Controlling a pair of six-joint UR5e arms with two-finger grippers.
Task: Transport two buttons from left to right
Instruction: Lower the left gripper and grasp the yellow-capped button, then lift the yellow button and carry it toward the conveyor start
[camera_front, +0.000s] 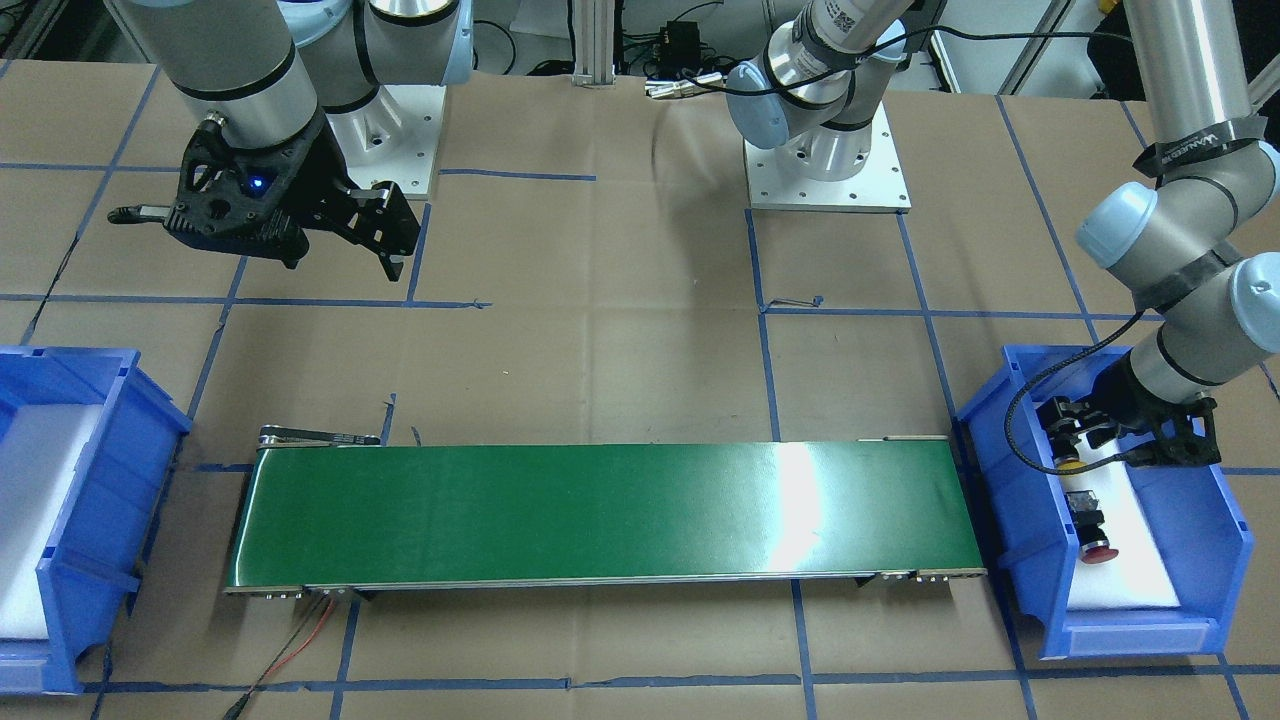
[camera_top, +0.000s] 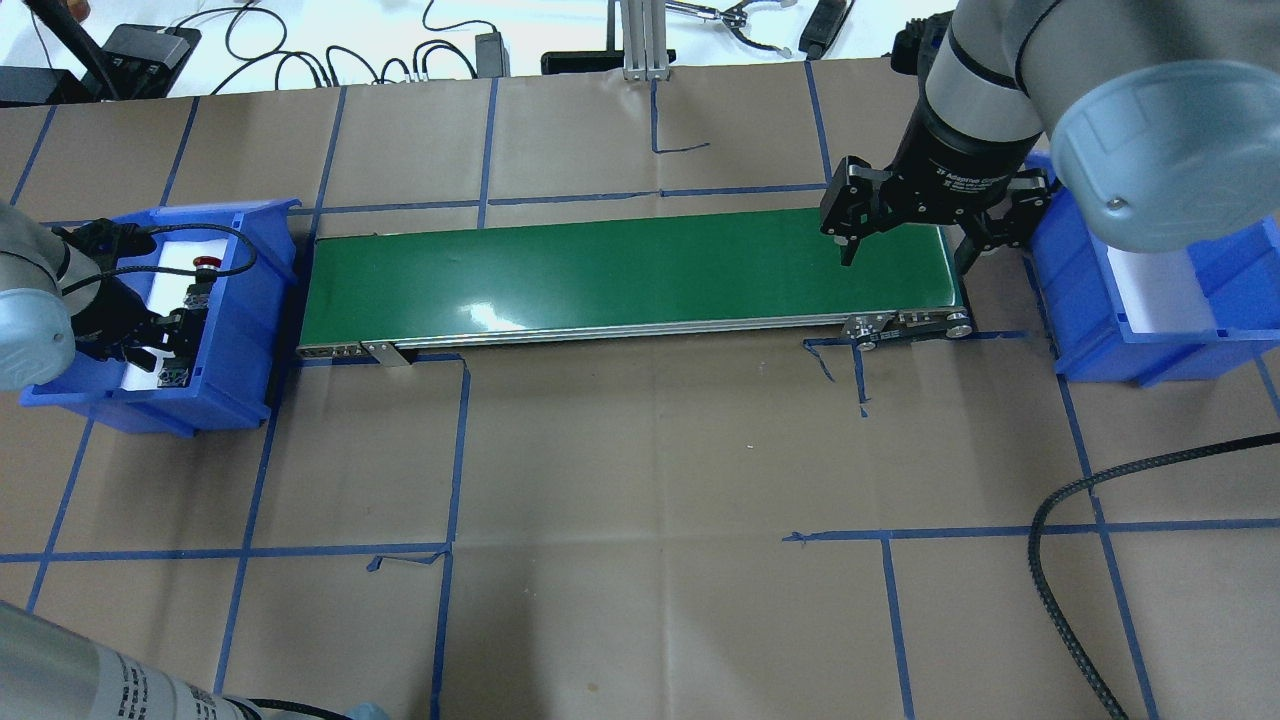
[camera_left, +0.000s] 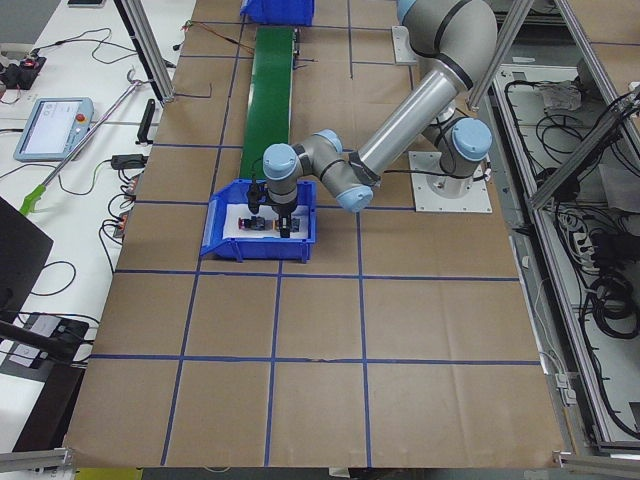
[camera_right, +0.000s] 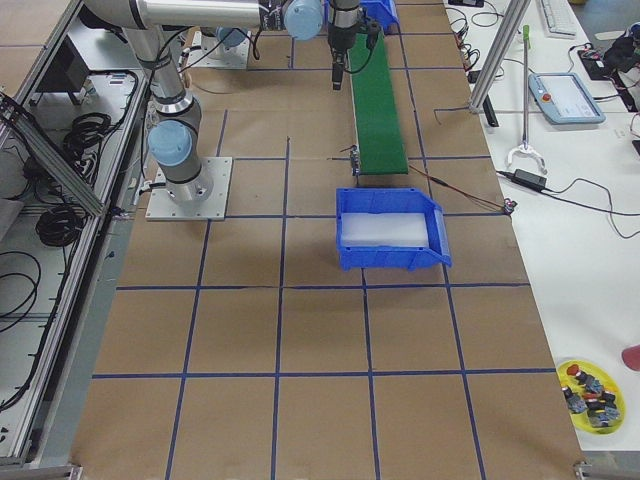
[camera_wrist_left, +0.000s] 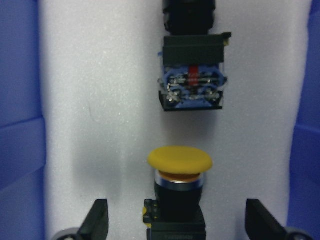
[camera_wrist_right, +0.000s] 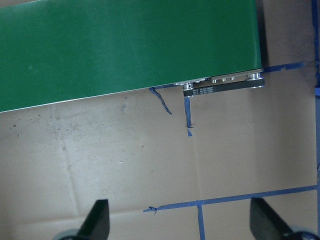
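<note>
I need to grab the yellow-capped button (camera_wrist_left: 180, 161) by its black block body with my left gripper next, to carry it across.
The yellow-capped button (camera_wrist_left: 180, 161) lies on white foam in the left blue bin (camera_front: 1020, 480), cap pointing ahead. The red-capped button (camera_front: 1095, 545) lies just beyond it, its block body (camera_wrist_left: 192, 75) facing the yellow cap. My left gripper (camera_wrist_left: 180, 222) is down in this bin, open, with one finger on each side of the yellow button's body and clear of it. The yellow button also shows under the gripper in the front view (camera_front: 1068, 465). My right gripper (camera_top: 908, 250) is open and empty, hovering above the table beside the right end of the green conveyor belt (camera_top: 620, 270).
The right blue bin (camera_top: 1100, 340) with white foam stands past the belt's right end. The left bin's blue walls (camera_wrist_left: 20, 150) flank the gripper closely. A black cable (camera_top: 1080, 520) hangs in the air at the front right.
</note>
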